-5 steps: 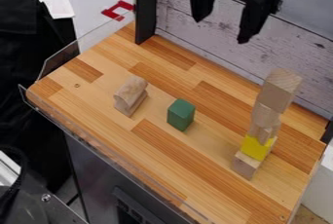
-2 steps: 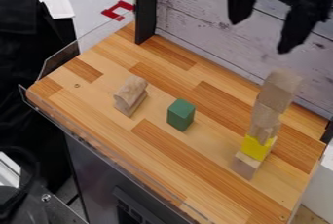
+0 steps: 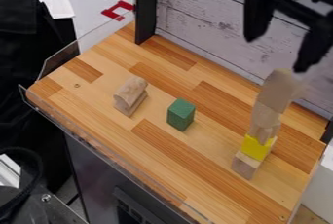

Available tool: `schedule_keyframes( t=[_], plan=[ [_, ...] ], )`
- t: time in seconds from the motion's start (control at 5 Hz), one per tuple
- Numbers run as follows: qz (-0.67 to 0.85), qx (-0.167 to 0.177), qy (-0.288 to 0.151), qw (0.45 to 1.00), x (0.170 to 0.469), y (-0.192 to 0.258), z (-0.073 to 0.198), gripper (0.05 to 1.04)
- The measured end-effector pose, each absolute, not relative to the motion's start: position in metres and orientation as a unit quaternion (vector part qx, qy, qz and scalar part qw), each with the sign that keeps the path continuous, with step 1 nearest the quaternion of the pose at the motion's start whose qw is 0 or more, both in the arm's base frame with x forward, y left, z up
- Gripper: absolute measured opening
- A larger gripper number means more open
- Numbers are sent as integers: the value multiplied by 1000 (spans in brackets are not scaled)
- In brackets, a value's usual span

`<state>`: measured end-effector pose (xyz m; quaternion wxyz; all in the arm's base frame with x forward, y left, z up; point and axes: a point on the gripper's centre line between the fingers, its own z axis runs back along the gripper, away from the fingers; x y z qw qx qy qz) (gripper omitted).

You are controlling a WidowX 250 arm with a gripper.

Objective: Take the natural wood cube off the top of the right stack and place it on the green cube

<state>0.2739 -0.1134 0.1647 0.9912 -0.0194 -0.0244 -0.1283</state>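
I should take the top plain wooden block off the tower, grabbing its opposite sides.
The black gripper hangs at the top right, open, its two fingers spread wide with nothing between them. Just below it stands a tower of blocks: a wooden block on top, narrower wooden pieces under it, a yellow block, and a wooden block at the base. A green block stands near the middle of the wooden surface. To its left is a natural wood piece with a rounded top.
The wooden tabletop has a clear plastic guard along its left edges. A black post rises at the back, beside a whitewashed plank wall. A red bracket lies beyond the left edge.
The open gripper has moved right and somewhat down, from above the back wall to above the block tower. The blocks have stayed where they were.
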Motion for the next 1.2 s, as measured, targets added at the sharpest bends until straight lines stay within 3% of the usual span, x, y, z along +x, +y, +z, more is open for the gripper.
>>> schedule_keyframes(
  t=[1.2],
  plan=[
    [-75,2,42,996,291,-118,117,964]
  ],
)
